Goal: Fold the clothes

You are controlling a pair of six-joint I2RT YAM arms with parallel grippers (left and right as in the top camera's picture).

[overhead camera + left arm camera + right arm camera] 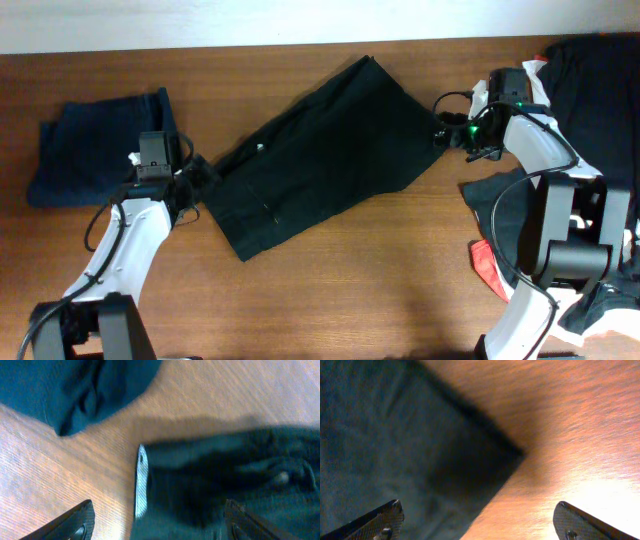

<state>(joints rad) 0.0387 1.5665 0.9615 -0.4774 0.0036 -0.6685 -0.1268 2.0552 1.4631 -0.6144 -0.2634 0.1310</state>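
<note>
My left gripper needs to straighten and fold the garment, so next it should grab the black garment (320, 160) at its white-tagged edge, opposite my right gripper's corner.
A plain black garment (320, 160) lies spread out and slanted across the middle of the table. My left gripper (196, 178) is open at its left edge; the left wrist view shows the garment's edge (210, 475) with a white tag (141, 482) between the fingers (157, 522). My right gripper (441, 133) is open at the garment's right corner; the right wrist view shows that corner (485, 460) between the spread fingers (477, 520). A folded dark navy garment (95, 145) lies at the far left and also shows in the left wrist view (75, 390).
A heap of black clothes with white and red bits (590, 100) lies at the right edge, running down to the front right (490, 265). Bare wooden tabletop (380, 290) spans the front.
</note>
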